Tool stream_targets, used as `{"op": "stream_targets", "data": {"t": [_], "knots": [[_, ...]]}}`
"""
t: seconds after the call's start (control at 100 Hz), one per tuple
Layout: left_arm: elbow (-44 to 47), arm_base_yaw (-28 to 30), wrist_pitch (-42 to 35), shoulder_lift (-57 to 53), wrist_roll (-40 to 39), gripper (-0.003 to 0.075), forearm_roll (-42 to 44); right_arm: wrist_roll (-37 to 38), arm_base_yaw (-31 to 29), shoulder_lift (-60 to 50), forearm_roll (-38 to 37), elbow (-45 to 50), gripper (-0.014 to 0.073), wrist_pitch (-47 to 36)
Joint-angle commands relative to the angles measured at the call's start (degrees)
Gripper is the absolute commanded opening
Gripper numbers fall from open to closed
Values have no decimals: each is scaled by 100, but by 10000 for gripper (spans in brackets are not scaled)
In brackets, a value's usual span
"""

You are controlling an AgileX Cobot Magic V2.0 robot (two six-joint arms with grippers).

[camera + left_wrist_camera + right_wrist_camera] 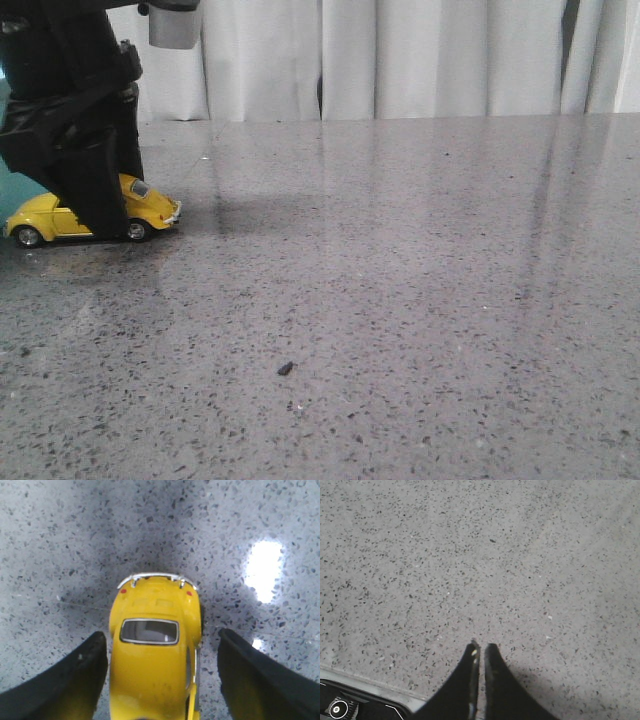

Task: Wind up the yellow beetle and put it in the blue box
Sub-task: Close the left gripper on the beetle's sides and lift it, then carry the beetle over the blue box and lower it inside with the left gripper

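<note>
Both fingers reach down beside the yellow beetle's body (pixel 145 206). My left gripper should close on the beetle's body now.
The yellow beetle (pixel 150 205) stands on its wheels on the speckled grey table at the far left. In the left wrist view I see its roof and rear window from above (pixel 150 670). My left gripper (pixel 100 215) is lowered over the car's middle. Its jaws (pixel 161 633) are open and straddle the body, one finger close against one side and a clear gap at the other. A strip of the blue box (pixel 12 195) shows behind the left arm at the frame's edge. My right gripper (pixel 481 645) is shut and empty above bare table.
A small dark speck (pixel 285 368) lies on the table towards the front. White curtains (pixel 400 60) hang behind the table's far edge. A dark piece of equipment with a pale rim (pixel 350 705) sits by the right gripper.
</note>
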Motion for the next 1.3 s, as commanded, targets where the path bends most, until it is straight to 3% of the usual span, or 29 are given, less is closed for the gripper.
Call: {"op": "stream_targets", "data": {"t": [0.0, 0.1, 0.33, 0.5, 0.78, 1.02, 1.29], "knots": [[-176, -37, -98, -199, -68, 425, -51, -25, 12, 77, -179, -122, -48, -304], [-176, -37, -86, -199, -68, 367, -51, -25, 12, 77, -179, -122, -48, -304], [-212, -37, -78, -199, -68, 122, -121, -25, 12, 77, -179, -122, -48, -304], [-529, -37, 68, -199, -68, 14, -275, -25, 12, 77, -179, -122, -48, -304], [-1743, -37, 356, -399, -249, -1, -636, -25, 12, 77, -179, -122, -48, -304], [-2367, 231, 391, -839, -2061, -1, 654, -25, 12, 77, -179, -122, -48, -304], [-2367, 1354, 632, -1250, -3390, -1, 724, -25, 12, 77, -187, -122, -48, -304]]}}
